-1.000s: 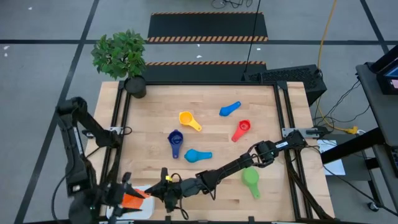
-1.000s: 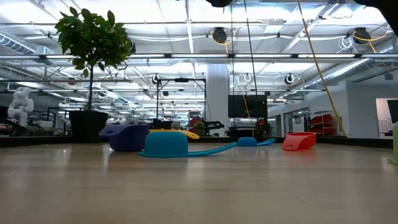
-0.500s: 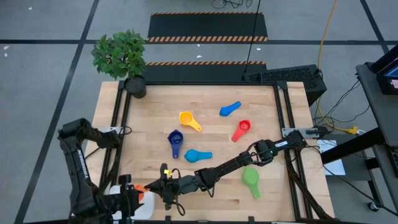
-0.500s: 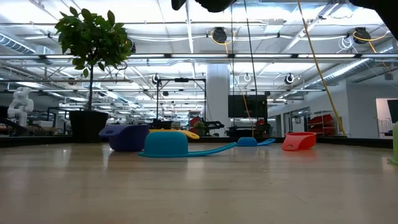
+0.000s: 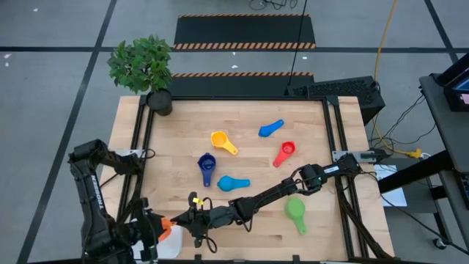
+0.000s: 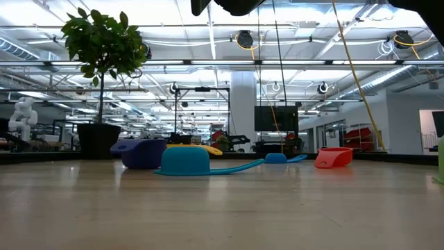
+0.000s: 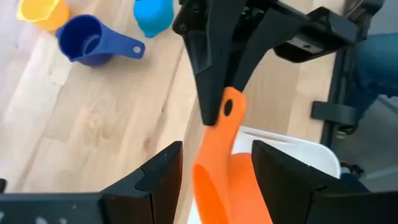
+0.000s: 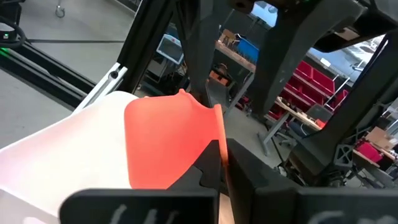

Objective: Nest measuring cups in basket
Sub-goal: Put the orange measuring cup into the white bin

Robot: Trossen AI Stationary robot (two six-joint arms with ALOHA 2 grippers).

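I will next grab the orange cup with my left gripper at the base of its handle, beside the bowl. Then my left gripper can take over the cup for nesting in the white basket [image 5: 171, 245] [image 7: 297, 149].
The orange cup [image 5: 167, 222] is over the white basket [image 5: 171, 245] at the table's near left corner. My right gripper [image 5: 192, 218] reaches in from the right and is shut on the cup's handle. My left gripper [image 7: 217, 149] is open, with one finger on each side of the orange bowl [image 7: 221, 183]; I cannot tell whether they touch it. The yellow [image 5: 220, 139], dark blue [image 5: 207, 164], light blue [image 5: 229, 183], second blue [image 5: 270, 129], red [image 5: 285, 151] and green [image 5: 295, 211] cups lie apart on the wood. My right gripper pinches the orange cup's flat handle at its free end, by the hole [image 7: 228, 109], between its two fingers [image 7: 208, 93]. The fingers come level from the table's right. The bowl [image 8: 165, 143] slants down from them over the basket [image 8: 56, 155]; whether it rests there is hidden.
A potted plant [image 5: 146, 70] stands at the far left corner. Black frame rails [image 5: 139, 147] run along the table's left and right sides. In the low view the light blue cup [image 6: 186, 161], dark blue cup [image 6: 142, 153] and red cup [image 6: 333, 157] stand mid-table.
My left arm has folded down, its elbow dropping toward the near edge, and its gripper has shifted a little toward the far edge beside the basket. The orange cup now shows slightly farther right and farther from the near edge. My right gripper has stayed almost still.
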